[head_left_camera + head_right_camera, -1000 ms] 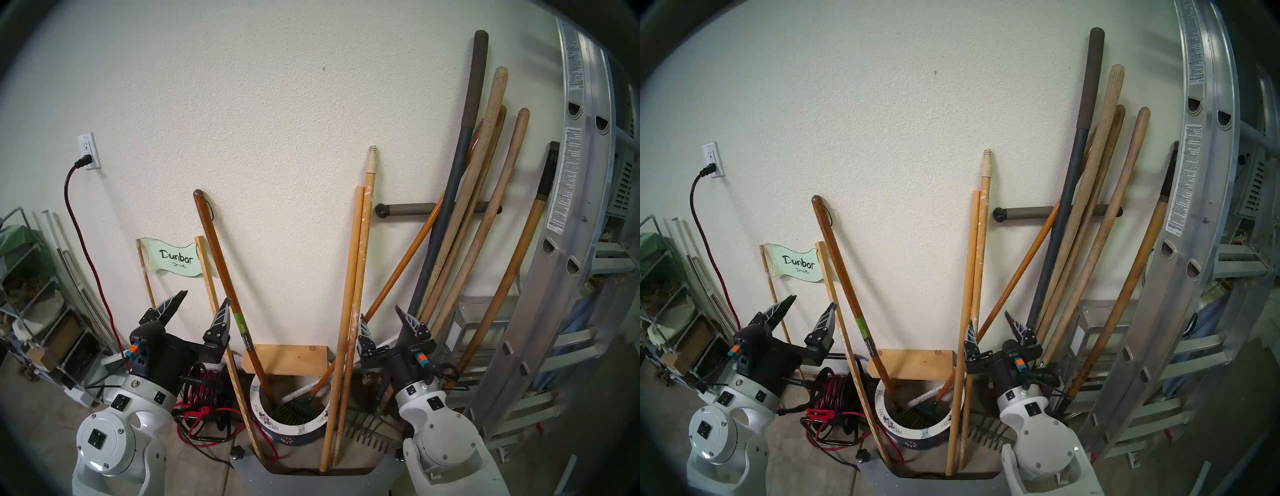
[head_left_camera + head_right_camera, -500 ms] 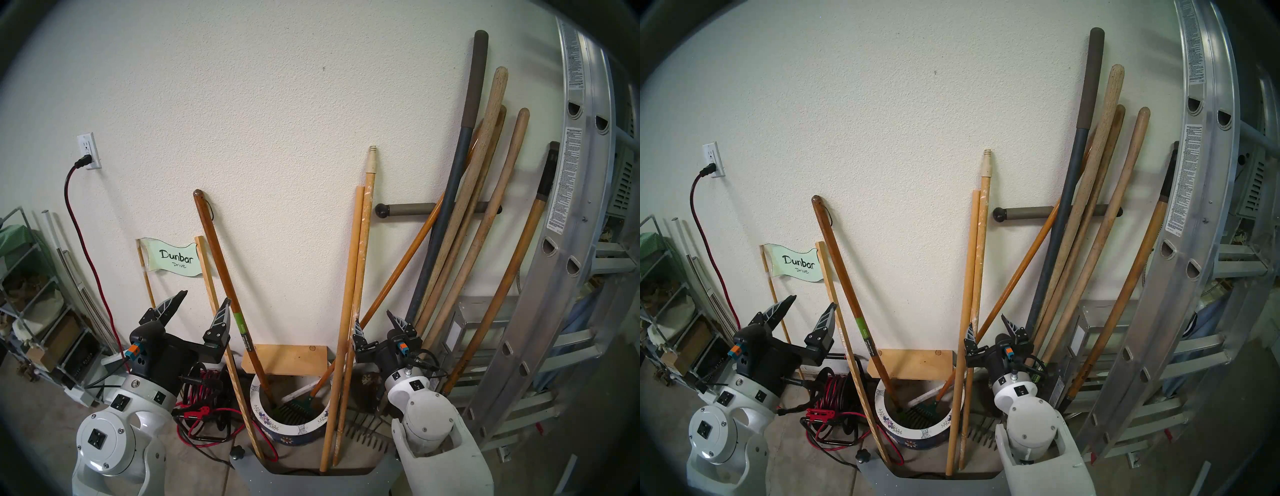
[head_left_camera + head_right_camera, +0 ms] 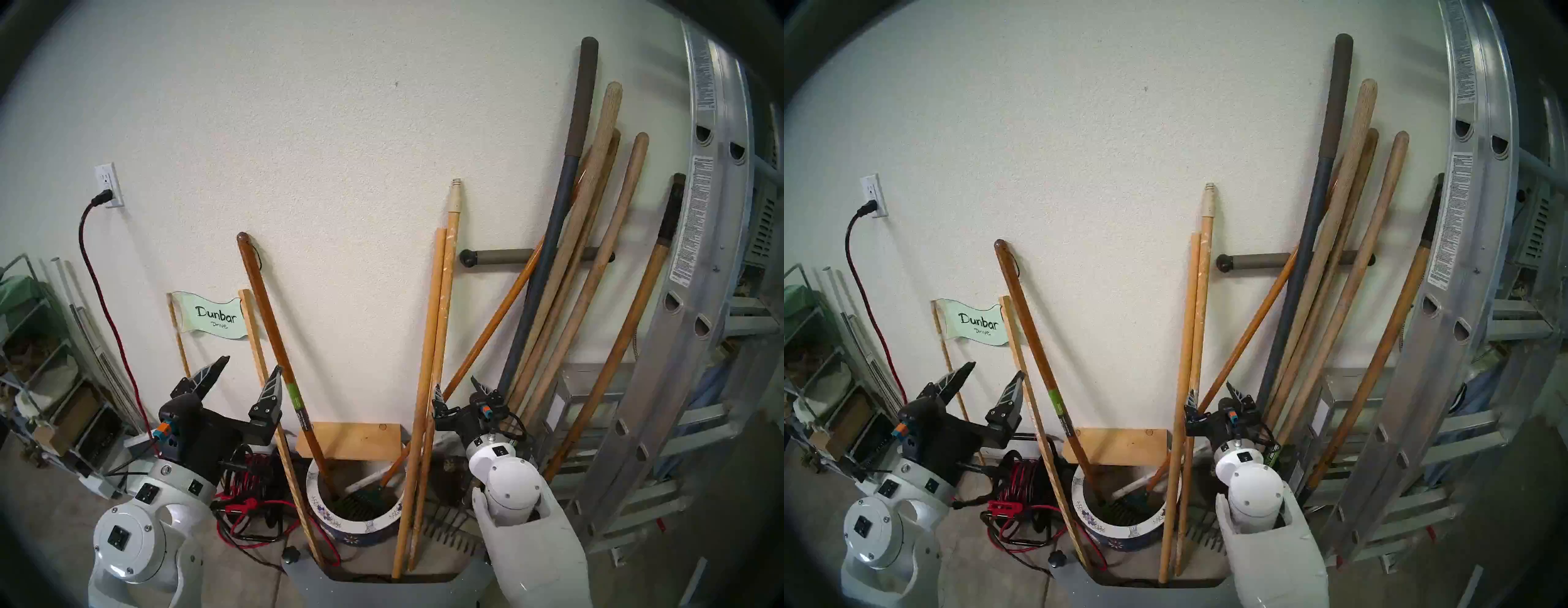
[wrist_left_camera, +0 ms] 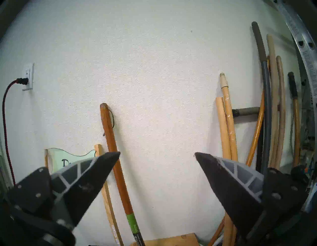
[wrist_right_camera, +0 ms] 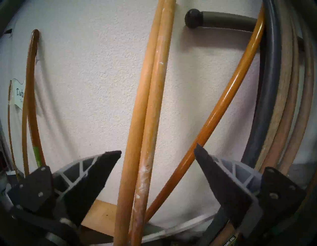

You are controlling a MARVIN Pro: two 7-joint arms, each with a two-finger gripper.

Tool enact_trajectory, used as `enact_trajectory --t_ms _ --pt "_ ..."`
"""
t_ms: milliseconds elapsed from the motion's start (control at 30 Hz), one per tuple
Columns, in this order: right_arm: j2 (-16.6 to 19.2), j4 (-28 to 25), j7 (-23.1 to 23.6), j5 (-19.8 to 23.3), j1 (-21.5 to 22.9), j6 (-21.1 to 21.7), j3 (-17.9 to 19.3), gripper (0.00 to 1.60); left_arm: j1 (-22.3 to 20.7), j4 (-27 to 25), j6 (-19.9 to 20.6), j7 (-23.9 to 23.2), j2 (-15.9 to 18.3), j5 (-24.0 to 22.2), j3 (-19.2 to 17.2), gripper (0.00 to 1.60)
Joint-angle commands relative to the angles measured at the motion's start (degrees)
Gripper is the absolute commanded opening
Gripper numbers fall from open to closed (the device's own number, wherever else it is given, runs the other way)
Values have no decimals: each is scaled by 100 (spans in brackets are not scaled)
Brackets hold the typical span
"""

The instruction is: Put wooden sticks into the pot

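My right gripper grips the speckled stick near mid-shaft [image 3: 436, 383] next for balance, since the stick runs long from the floor up to its cream threaded tip [image 3: 455, 192].
Two yellow-tan wooden sticks lean on the wall with their feet on the floor just right of the pot [image 3: 316, 496]: a plain stick [image 3: 427, 339] and a white-speckled stick [image 3: 445, 297] with a cream threaded tip. My right gripper [image 3: 457, 386] is open at their lower part, its left finger close against the plain stick. In the right wrist view both sticks [image 5: 135, 120] stand in the gap of the gripper [image 5: 157, 149]. I cannot tell whether it touches them. My left gripper [image 3: 252, 363] is open and empty, left of the pot.
A dark brown handle [image 3: 275, 331] with a green label and an orange-handled green rake [image 3: 488, 335] stand in the pot. Thick pale handles [image 3: 572, 254] and a ladder [image 3: 695, 297] crowd the right. A red cord reel [image 3: 250, 479] lies to the left.
My right gripper has moved forward and to the left, up to the two sticks. The left arm has not moved.
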Motion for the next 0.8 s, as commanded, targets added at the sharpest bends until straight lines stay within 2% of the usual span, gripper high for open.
enact_trajectory --t_ms 0,133,167,200,400,767 --pt "-111 622 -47 -19 715 -121 -70 160 8 -3 -3 12 -9 11 3 160" --pt "-123 843 -101 -18 847 -165 -83 160 8 -3 -3 13 -7 10 4 160" --pt "-172 1146 -99 20 1107 -190 -67 160 8 -3 -3 14 -7 10 4 160" --pt "-152 1083 -116 82 1028 -218 -75 160 8 -3 -4 14 -7 10 4 160" --pt "-194 1398 1 339 1300 -223 -79 160 9 -3 -4 18 -6 11 6 160" --pt "-238 1678 64 378 1483 -246 -120 160 10 -4 -6 23 -5 14 8 160"
